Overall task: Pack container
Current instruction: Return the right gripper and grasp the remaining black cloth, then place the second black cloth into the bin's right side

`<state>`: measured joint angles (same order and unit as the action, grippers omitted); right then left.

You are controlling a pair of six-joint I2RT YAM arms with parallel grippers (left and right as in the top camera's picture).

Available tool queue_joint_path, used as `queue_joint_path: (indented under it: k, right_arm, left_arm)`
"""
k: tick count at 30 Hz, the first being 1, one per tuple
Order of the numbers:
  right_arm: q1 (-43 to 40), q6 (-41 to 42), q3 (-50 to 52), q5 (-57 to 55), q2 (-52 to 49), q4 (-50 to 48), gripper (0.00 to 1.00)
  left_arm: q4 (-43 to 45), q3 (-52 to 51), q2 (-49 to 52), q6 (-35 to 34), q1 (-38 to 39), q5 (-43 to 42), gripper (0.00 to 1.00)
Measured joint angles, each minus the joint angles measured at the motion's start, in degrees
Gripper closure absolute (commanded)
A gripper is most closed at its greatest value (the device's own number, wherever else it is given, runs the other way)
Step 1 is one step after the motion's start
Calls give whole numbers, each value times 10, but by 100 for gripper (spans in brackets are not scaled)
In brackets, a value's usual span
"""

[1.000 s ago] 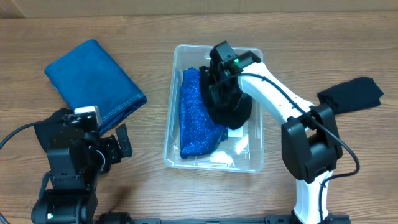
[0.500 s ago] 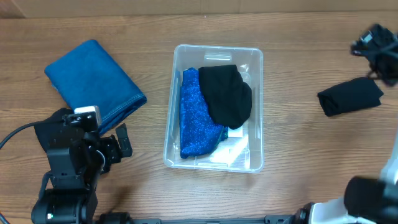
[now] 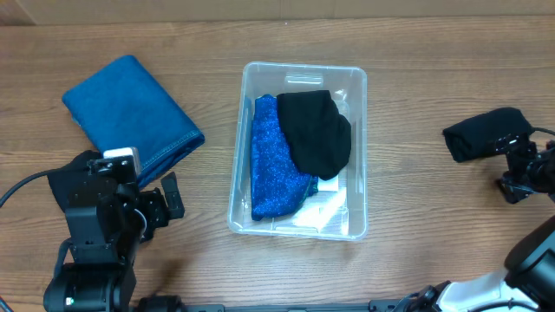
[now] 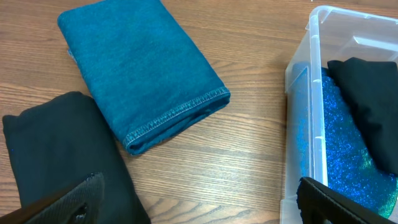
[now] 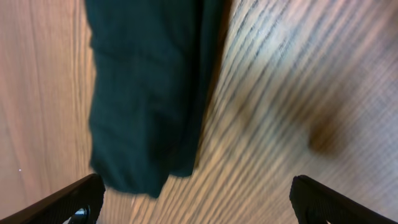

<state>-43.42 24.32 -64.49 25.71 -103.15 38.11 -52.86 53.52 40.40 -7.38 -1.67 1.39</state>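
Next, my right gripper needs to pinch the folded black cloth across its end nearest my right gripper, leaving its length free to lay into the clear container (image 3: 303,67).
The clear container (image 3: 303,67) stands mid-table and holds a sparkly blue cloth (image 3: 270,173) with a black cloth (image 3: 314,130) lying partly over it. The left wrist view shows the container's wall (image 4: 311,118) at the right. My left gripper (image 3: 166,204) (image 4: 199,208) hangs open over bare wood left of the container, nothing between its fingers. A folded black cloth (image 3: 484,134) (image 5: 149,93) lies at the far right. My right gripper (image 3: 516,166) (image 5: 199,202) is open and empty just beside that cloth, apart from it.
A folded blue towel (image 3: 130,108) (image 4: 140,68) lies at the back left. Another black cloth (image 4: 56,155) lies by my left finger, hidden under the left arm in the overhead view. Bare wood separates the container from the right-hand black cloth.
My right gripper let go of the black cloth in the container, opened, and swung out to the far right beside the other black cloth. The left arm has not moved.
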Motion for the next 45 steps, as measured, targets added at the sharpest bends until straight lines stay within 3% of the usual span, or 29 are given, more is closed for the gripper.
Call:
queue_joint_path:
  k: [9,19,26,28,31,34,39,45]
  right_arm:
    - [0,-6,4,22,-41,-64,0]
    - [0,47,5,17,-42,-107,0]
    - [16,67,-17,58,-100,-185,2]
    - [22,71,-25,85,-116,-211,16]
    - [27,71,-26,94,-127,-216,57]
    - [33,73,-21,100,-141,-206,78]
    - [33,74,-18,104,-146,-200,95]
    - [40,24,-20,201,-150,-151,96]
  left_arm:
    - [0,0,0,0,0,0,0]
    - [0,0,0,0,0,0,0]
    - [0,0,0,0,0,0,0]
    - [0,0,0,0,0,0,0]
    - [0,0,0,0,0,0,0]
    - [-2,0,0,0,0,0,0]
    - [-1,0,0,0,0,0,0]
    - [-1,0,0,0,0,1,0]
